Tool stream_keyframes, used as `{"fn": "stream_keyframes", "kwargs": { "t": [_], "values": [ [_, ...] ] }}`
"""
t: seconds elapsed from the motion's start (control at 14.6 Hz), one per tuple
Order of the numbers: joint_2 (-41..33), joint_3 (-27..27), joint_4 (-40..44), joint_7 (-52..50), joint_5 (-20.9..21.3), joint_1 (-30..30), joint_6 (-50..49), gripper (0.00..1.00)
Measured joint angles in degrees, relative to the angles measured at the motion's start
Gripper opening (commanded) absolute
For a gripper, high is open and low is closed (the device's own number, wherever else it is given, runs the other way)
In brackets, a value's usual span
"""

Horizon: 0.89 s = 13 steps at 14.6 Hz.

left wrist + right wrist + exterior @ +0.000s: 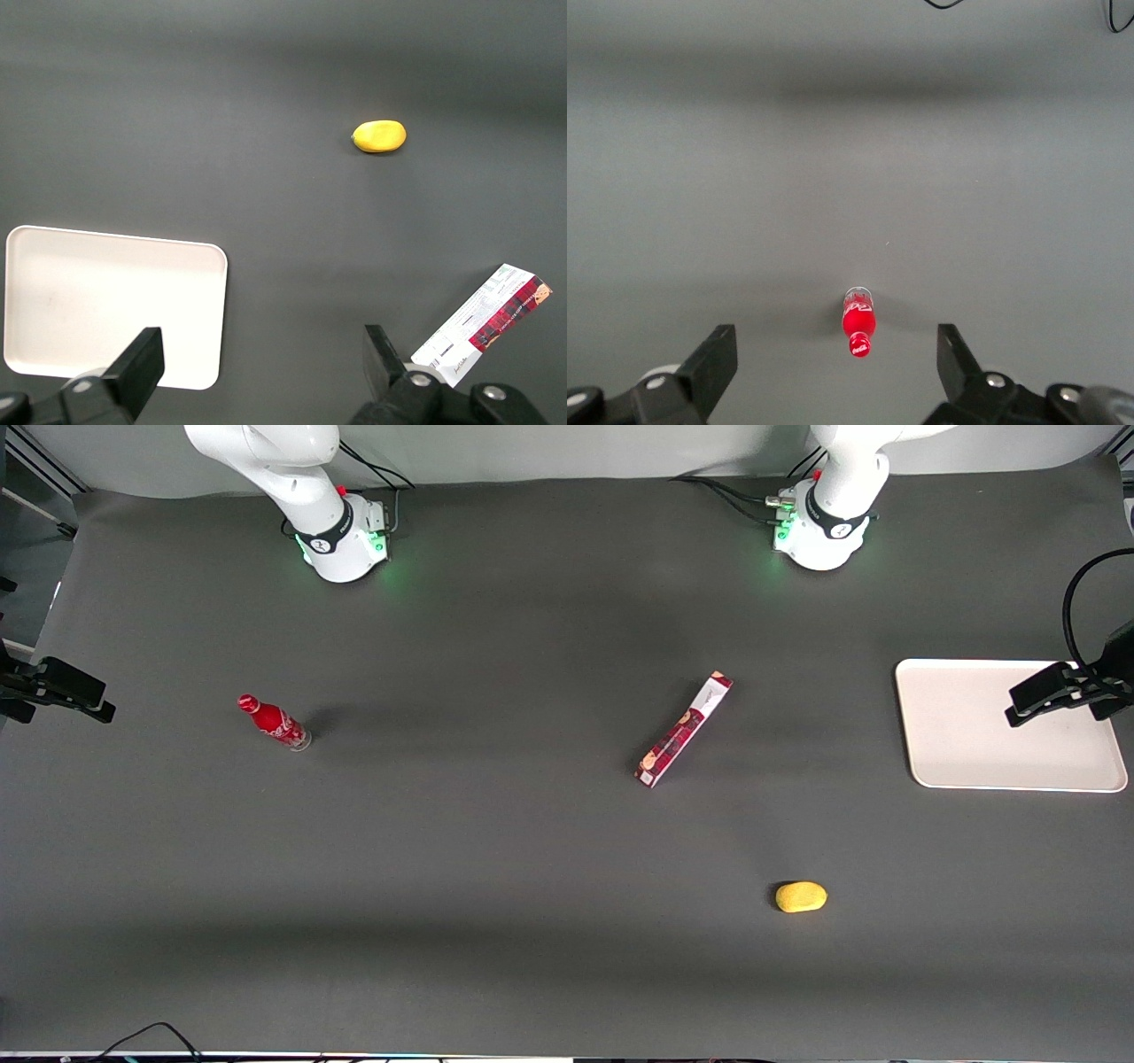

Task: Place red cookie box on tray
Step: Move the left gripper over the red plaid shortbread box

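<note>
The gripper grabs the red cookie box around its middle next, to place the box on the tray [974, 726].
The red cookie box [684, 731] stands on its long narrow side on the dark mat near the middle of the table, slanted, its white patch at the end farther from the front camera. The off-white tray [974, 726] lies at the working arm's end of the table with nothing on it. In the left wrist view my gripper [263, 359] hangs open, high over bare mat, with nothing between its fingers [142, 363]. From there the tray [115, 305] lies to one side and the cookie box [483, 326] to the other. The front view shows the gripper too.
A yellow oval lump [801, 896] lies nearer the front camera than the box. A red bottle [273, 722] stands toward the parked arm's end. My black gripper overlaps the tray's outer edge in the front view.
</note>
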Motion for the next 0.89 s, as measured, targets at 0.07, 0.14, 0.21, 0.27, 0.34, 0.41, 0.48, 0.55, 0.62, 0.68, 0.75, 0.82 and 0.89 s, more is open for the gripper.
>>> {"fn": "stream_keyframes", "kwargs": {
  "t": [0.07,0.14,0.21,0.27,0.34,0.41,0.48,0.55,0.62,0.68,0.75,0.82,0.89],
  "values": [
    [0.0,0.0,0.0,0.0,0.0,0.0,0.0,1.0],
    [0.0,0.0,0.0,0.0,0.0,0.0,0.0,1.0],
    [0.0,0.0,0.0,0.0,0.0,-0.01,0.0,1.0],
    [0.0,0.0,0.0,0.0,0.0,-0.04,0.0,1.0],
    [0.0,-0.01,0.0,0.0,0.0,-0.1,0.0,1.0],
    [0.0,-0.03,-0.03,0.0,0.0,-0.33,0.0,1.0],
    [0.0,-0.1,-0.15,0.0,0.0,-0.76,0.0,1.0],
    [0.03,-0.17,-0.47,0.0,-0.12,-1.36,-0.03,1.0],
    [0.07,-0.32,-1.28,0.02,-0.21,-2.28,-0.07,1.0],
    [0.16,-0.61,-2.5,0.11,-0.27,-3.46,-0.21,1.0],
    [0.25,-1.14,-4.2,0.12,-0.33,-4.85,-0.25,1.0],
    [0.35,-2.06,-6.16,0.12,-0.41,-6.24,0.14,1.0],
    [0.47,-3.6,-8.38,0.12,-0.47,-7.66,1.29,1.0]
  ]
}}
